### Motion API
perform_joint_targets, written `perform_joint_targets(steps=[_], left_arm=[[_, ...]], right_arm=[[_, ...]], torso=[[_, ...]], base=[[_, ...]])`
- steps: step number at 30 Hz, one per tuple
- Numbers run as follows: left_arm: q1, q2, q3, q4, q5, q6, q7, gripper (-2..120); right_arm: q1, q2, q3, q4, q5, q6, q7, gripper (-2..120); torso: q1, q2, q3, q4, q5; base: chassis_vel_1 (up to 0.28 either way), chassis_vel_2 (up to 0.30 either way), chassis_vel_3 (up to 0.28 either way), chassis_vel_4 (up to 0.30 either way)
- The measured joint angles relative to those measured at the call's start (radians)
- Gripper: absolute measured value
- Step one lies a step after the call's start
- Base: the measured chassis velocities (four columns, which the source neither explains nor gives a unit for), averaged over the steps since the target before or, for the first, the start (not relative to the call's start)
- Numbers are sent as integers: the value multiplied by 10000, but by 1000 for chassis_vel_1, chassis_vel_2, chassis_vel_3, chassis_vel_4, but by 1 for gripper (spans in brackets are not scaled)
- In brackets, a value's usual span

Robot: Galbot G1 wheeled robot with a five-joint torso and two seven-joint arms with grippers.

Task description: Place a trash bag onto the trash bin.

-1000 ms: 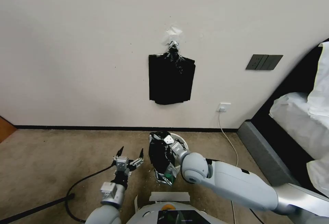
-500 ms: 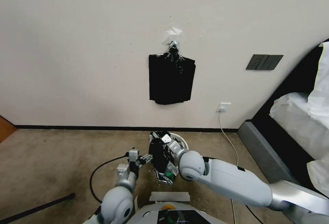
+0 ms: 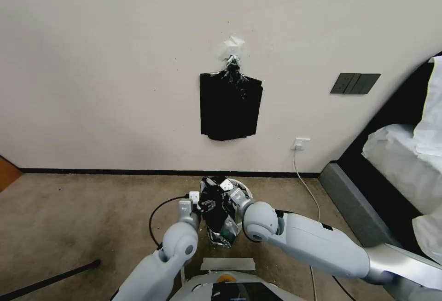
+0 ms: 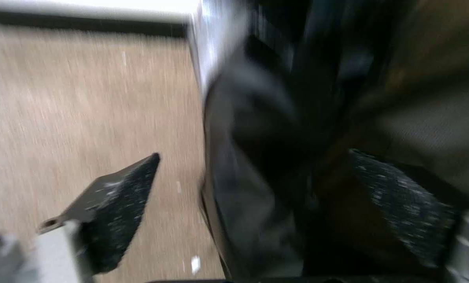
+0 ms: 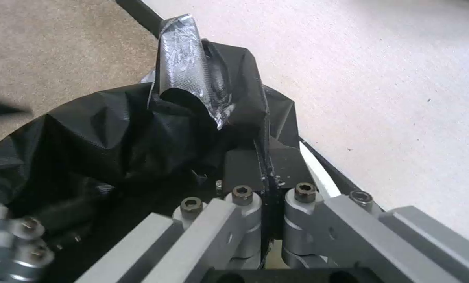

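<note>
My left gripper takes hold of the trash bag by its open edge [image 3: 204, 204] next, to stretch the bag over the trash bin's rim [image 3: 245, 188].
The trash bag [image 3: 218, 216], black and crinkled, hangs over the near side of the cream-white trash bin [image 3: 245, 189] on the carpet below the wall. My right gripper [image 3: 226, 186] is shut on the bag's upper edge; the right wrist view shows its fingers [image 5: 245, 167] pinching the plastic [image 5: 114, 149] beside a sliver of the bin's rim [image 5: 314, 173]. My left gripper [image 3: 206, 204] is open at the bag's left side. In the left wrist view its two dark pads [image 4: 124, 204] stand wide apart with the bag [image 4: 255, 184] between them.
A flat stack of black bags [image 3: 230, 107] hangs on the wall above. A bed [image 3: 400, 163] with a grey base fills the right. A white cord [image 3: 306, 186] drops from a wall socket [image 3: 300, 144]. A black cable [image 3: 156, 209] loops on the carpet at left.
My left arm has swung right across the carpet, bringing its open gripper up against the bag. The right gripper has kept its hold on the bag in nearly the same place.
</note>
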Motion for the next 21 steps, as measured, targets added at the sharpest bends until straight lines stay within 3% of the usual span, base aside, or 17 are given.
perform_joint_targets(steps=[7, 10, 15, 21], left_arm=[[-341, -145, 78, 328, -906, 192, -947, 63], [-505, -180, 98, 466, -1354, 313, -1629, 48], [-636, -238, 106, 561, -1605, 311, -1902, 34], [-710, -242, 114, 599, -1721, 148, -1966, 9]], right_arm=[[-44, -97, 59, 21, -9, 0, -5, 0], [-55, -97, 74, 8, -9, 0, -7, 0], [-92, -94, 77, -15, -11, 0, -9, 0], [-211, -16, 130, -33, -36, 1, -6, 0]], torso=[[0, 0, 0, -1, 0], [0, 0, 0, -1, 0], [0, 0, 0, -1, 0], [0, -1, 0, -1, -1]], base=[[0, 0, 0, 0], [0, 0, 0, 0], [0, 0, 0, 0], [0, 0, 0, 0]])
